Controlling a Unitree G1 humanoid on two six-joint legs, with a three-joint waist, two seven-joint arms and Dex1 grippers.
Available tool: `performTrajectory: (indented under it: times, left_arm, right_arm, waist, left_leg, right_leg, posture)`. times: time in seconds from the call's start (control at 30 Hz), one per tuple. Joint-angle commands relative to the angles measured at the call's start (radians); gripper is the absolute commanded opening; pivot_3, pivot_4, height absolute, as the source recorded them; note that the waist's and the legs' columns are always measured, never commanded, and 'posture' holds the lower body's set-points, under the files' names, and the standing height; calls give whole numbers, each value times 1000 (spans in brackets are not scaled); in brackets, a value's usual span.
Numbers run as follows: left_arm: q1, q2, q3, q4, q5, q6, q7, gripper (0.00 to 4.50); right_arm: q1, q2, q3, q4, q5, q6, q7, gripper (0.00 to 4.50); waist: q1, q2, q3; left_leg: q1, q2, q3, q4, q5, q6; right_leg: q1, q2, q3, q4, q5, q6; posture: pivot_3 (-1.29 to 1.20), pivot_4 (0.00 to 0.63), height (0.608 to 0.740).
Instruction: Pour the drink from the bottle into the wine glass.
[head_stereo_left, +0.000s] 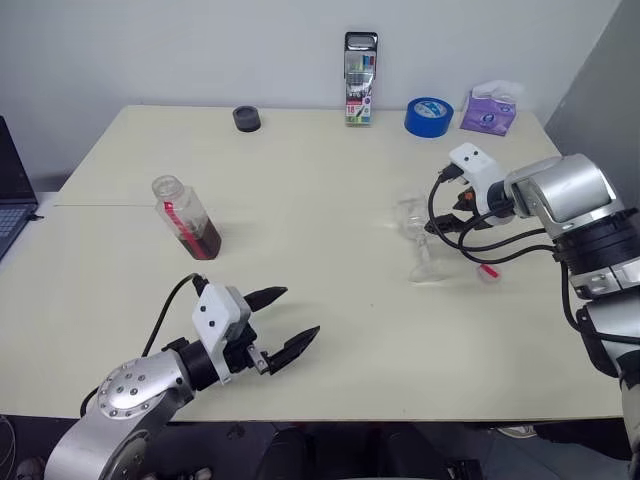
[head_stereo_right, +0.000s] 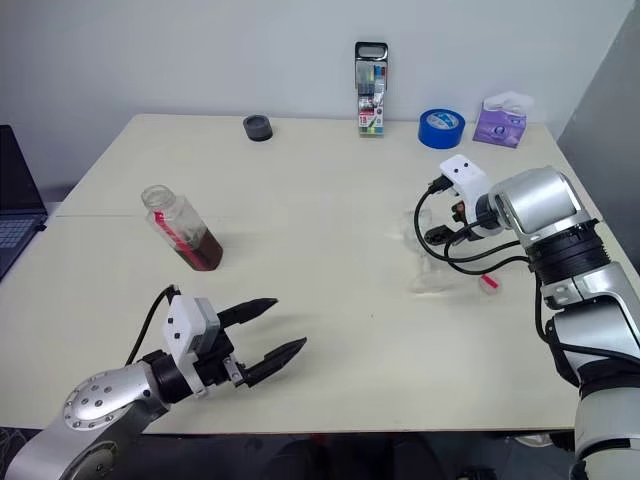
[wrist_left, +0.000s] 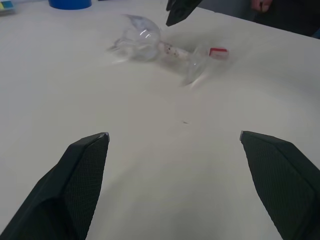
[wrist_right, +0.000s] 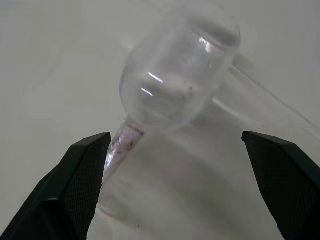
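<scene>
I need to stand up the wine glass (head_stereo_left: 412, 218) for pouring, so I should grab its stem (head_stereo_left: 421, 255) with my right gripper next.
The wine glass (head_stereo_left: 412, 218) lies on its side on the right half of the table, bowl toward the far edge and foot (head_stereo_left: 426, 270) toward me. My right gripper (wrist_right: 175, 134) hangs open just above it, pointing down, one finger on each side of the bowl (wrist_right: 175, 80) where it meets the stem. The bottle (head_stereo_left: 187, 218) stands uncapped on the left, the dark drink (head_stereo_left: 205, 240) filling its lower part. My left gripper (head_stereo_left: 300, 311) is open and empty, low over the near table, to the right of the bottle and nearer than it. It points toward the glass (wrist_left: 140, 37).
A small red cap (head_stereo_left: 489, 272) lies beside the glass's foot. Along the far edge stand a black round piece (head_stereo_left: 246, 118), a marker pack (head_stereo_left: 360, 78), a blue tape roll (head_stereo_left: 428, 116) and a purple tissue pack (head_stereo_left: 488, 110). A laptop (head_stereo_left: 12, 190) sits at the left.
</scene>
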Motion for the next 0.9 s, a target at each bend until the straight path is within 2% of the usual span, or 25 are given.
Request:
performTrajectory:
  times: [0.03,0.27,0.43,0.57,0.9]
  left_arm:
    - [16,-12,-29,-61,13,-25,16,4474]
    - [71,-15,-41,-93,22,-30,23,4474]
    - [95,-23,-65,-108,37,-36,37,4474]
    - [94,-26,-82,-115,53,-36,47,4474]
    - [118,-12,-66,-130,52,-38,47,4474]
  right_arm:
    - [-54,12,47,20,-1,124,14,4500]
    - [-171,132,53,133,15,319,-53,4500]
    - [-269,242,-9,286,67,338,-119,4500]
    - [-271,257,-24,330,87,338,-179,4500]
    - [-193,299,-174,309,31,338,-368,4500]
  waist:
    - [0,0,0]
    - [-3,3,2]
    - [-3,3,2]
    - [5,3,2]
    - [0,3,2]
  left_leg:
    - [0,0,0,0,0,0]
    - [-1,0,0,0,0,0]
    - [-1,0,1,0,0,0]
    - [-3,-1,1,0,0,0]
    - [-4,-1,2,0,0,0]
  right_leg:
    - [0,0,0,0,0,0]
    - [-2,0,1,1,0,0]
    - [-3,0,1,1,0,0]
    - [-4,0,0,1,0,0]
    - [-6,-1,1,2,0,0]
  posture:
    - [0,150,740]
    - [0,150,740]
    - [0,150,740]
    - [0,150,740]
    - [0,150,740]
